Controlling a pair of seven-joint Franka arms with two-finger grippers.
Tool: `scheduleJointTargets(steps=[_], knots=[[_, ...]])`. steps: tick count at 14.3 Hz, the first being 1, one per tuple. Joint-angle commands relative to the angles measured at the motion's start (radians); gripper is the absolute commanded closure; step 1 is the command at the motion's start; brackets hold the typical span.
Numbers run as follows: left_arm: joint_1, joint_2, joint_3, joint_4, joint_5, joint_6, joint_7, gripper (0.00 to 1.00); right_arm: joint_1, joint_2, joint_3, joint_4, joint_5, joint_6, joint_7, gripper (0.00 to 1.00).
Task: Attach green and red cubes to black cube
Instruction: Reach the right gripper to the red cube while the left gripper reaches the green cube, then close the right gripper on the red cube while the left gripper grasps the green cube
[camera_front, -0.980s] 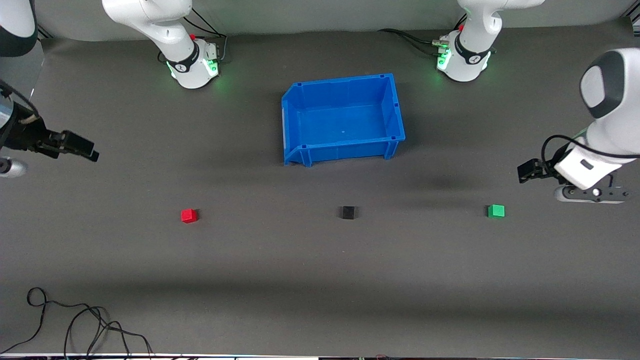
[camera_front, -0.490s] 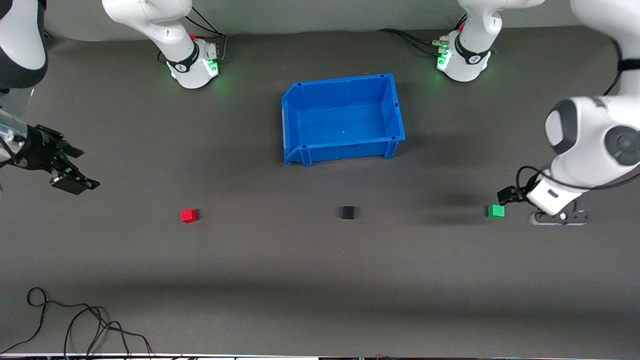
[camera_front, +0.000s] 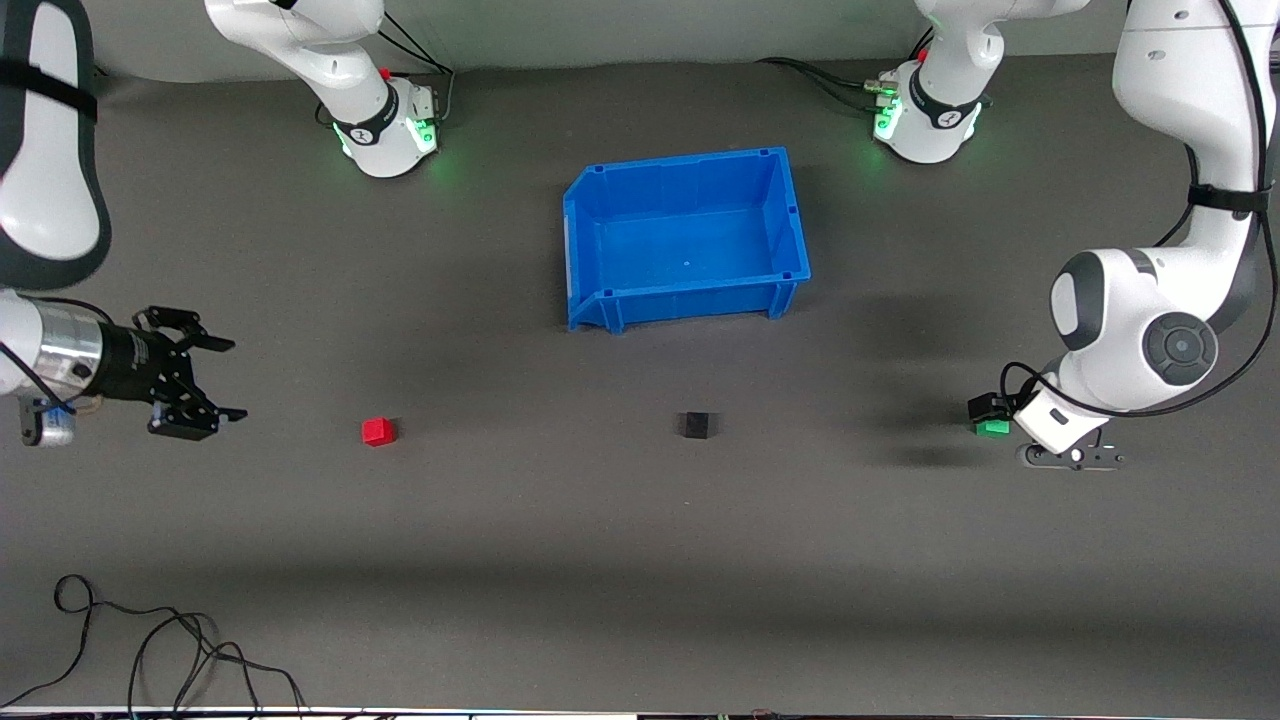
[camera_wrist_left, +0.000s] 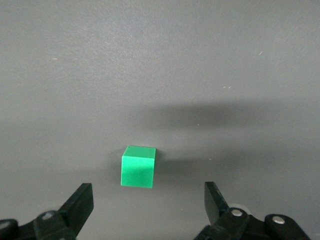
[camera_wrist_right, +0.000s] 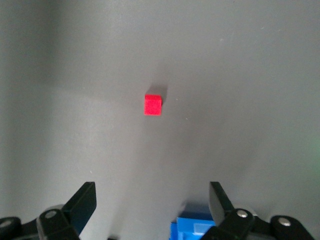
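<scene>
My left gripper should take the green cube by its two opposite sides next, so that it can attach the green cube (camera_front: 993, 428) to the black cube (camera_front: 697, 425).
The green cube (camera_front: 993, 428) lies on the dark table at the left arm's end, partly covered by my left gripper (camera_front: 988, 412), which hangs low over it, open. In the left wrist view the green cube (camera_wrist_left: 138, 166) sits just ahead of the open left gripper (camera_wrist_left: 148, 201), not between the fingers. The red cube (camera_front: 378, 431) lies toward the right arm's end. My right gripper (camera_front: 222, 378) is open and empty, off to the side of it; the red cube (camera_wrist_right: 153, 105) shows well ahead of the gripper (camera_wrist_right: 151, 202). The black cube (camera_front: 697, 425) lies between the two coloured cubes.
An empty blue bin (camera_front: 690, 292) stands mid-table, farther from the front camera than the black cube; its corner shows in the right wrist view (camera_wrist_right: 192, 228). A loose black cable (camera_front: 150, 640) lies near the front edge at the right arm's end.
My left gripper has come down and inward until it is over the green cube. My right gripper has swung lower and toward the red cube, turning so its open fingers point at it.
</scene>
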Motion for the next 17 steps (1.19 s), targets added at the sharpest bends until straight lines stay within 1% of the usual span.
scheduleJointTargets(steps=[1, 3, 5, 7, 8, 13, 15, 17], knots=[[0.019, 0.023, 0.004, 0.018, 0.007, 0.007, 0.055, 0.03, 0.008, -0.017, -0.007, -0.137, 0.067, 0.137, 0.028, 0.00], [0.012, 0.061, 0.004, 0.020, 0.007, 0.043, 0.055, 0.04, 0.012, -0.016, -0.007, -0.247, 0.100, 0.289, 0.027, 0.00], [0.010, 0.098, 0.004, 0.020, 0.007, 0.071, 0.054, 0.09, 0.020, -0.004, -0.006, -0.322, 0.129, 0.413, 0.010, 0.00], [0.013, 0.112, 0.004, 0.024, 0.007, 0.071, 0.055, 0.27, 0.026, 0.045, -0.003, -0.350, 0.159, 0.504, -0.003, 0.00], [0.010, 0.117, 0.004, 0.026, 0.007, 0.073, 0.055, 0.33, 0.028, 0.074, -0.001, -0.350, 0.193, 0.530, -0.006, 0.00], [0.012, 0.134, 0.004, 0.032, 0.007, 0.109, 0.055, 0.34, 0.061, 0.209, 0.005, -0.347, 0.305, 0.673, -0.119, 0.00], [0.012, 0.135, 0.004, 0.033, 0.007, 0.111, 0.054, 0.34, 0.077, 0.240, 0.005, -0.346, 0.310, 0.711, -0.125, 0.00], [0.012, 0.143, 0.004, 0.033, 0.007, 0.119, 0.054, 0.35, 0.077, 0.262, 0.005, -0.343, 0.310, 0.716, -0.139, 0.00]])
